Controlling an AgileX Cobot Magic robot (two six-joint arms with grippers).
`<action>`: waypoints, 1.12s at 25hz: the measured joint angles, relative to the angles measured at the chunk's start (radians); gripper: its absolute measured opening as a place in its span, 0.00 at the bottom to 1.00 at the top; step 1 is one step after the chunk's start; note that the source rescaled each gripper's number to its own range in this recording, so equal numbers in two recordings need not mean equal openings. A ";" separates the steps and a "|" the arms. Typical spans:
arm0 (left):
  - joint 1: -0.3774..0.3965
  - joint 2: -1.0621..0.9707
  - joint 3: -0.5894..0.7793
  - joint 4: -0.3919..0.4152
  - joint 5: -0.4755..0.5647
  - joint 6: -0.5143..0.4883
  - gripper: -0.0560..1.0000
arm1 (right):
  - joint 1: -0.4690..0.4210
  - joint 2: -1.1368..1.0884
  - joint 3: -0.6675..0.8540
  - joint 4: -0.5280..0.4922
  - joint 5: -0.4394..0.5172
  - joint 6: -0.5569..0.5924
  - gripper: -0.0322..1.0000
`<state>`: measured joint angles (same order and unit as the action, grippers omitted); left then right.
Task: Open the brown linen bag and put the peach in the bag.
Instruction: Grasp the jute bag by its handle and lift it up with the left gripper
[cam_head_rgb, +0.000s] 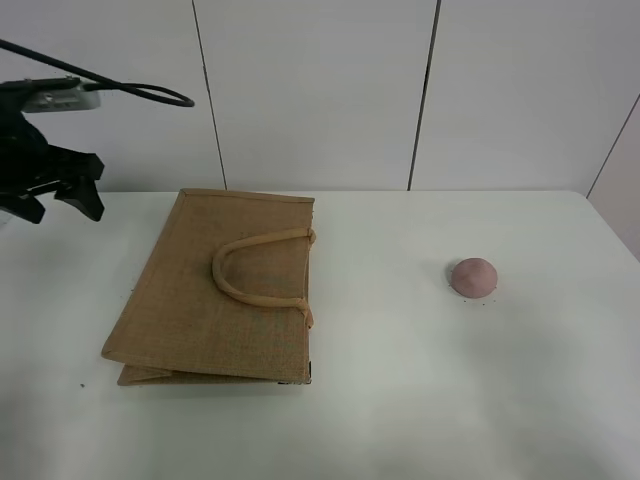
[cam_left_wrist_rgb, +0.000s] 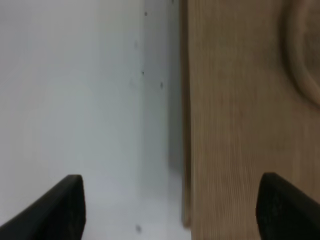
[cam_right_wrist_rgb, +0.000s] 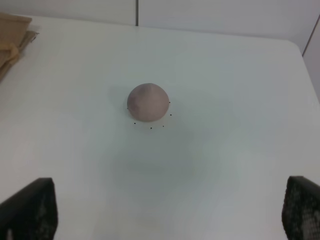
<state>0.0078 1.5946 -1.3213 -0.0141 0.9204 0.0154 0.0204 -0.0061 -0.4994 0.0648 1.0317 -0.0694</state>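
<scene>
The left gripper grips the bag by its loop handle next, to open up the brown linen bag for the peach (cam_head_rgb: 474, 277).
The brown linen bag (cam_head_rgb: 215, 290) lies flat and closed on the white table (cam_head_rgb: 420, 390), its loop handles (cam_head_rgb: 255, 270) resting on top. The peach (cam_head_rgb: 474, 277) sits on the table well to the right of the bag. My left gripper (cam_head_rgb: 60, 200) is open and empty, raised above the table's far left, just left of the bag's edge (cam_left_wrist_rgb: 235, 130). In the left wrist view it (cam_left_wrist_rgb: 172, 200) straddles that edge. My right gripper (cam_right_wrist_rgb: 170, 210) is open and empty, with the peach (cam_right_wrist_rgb: 147, 102) ahead of it and apart from it. It is out of the exterior view.
A white panelled wall (cam_head_rgb: 320, 90) stands behind the table. The table's right edge (cam_head_rgb: 610, 225) lies beyond the peach. A corner of the bag (cam_right_wrist_rgb: 12, 35) shows in the right wrist view.
</scene>
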 joint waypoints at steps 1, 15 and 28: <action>-0.006 0.053 -0.035 0.000 0.012 0.000 1.00 | 0.000 0.000 0.000 0.000 0.000 0.000 1.00; -0.301 0.453 -0.332 -0.028 0.042 -0.169 1.00 | 0.000 0.000 0.000 0.000 0.000 0.000 1.00; -0.309 0.662 -0.343 0.014 -0.096 -0.231 1.00 | 0.000 0.000 0.000 0.000 0.000 0.000 1.00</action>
<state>-0.3011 2.2566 -1.6639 0.0000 0.8249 -0.2160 0.0204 -0.0061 -0.4994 0.0652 1.0317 -0.0694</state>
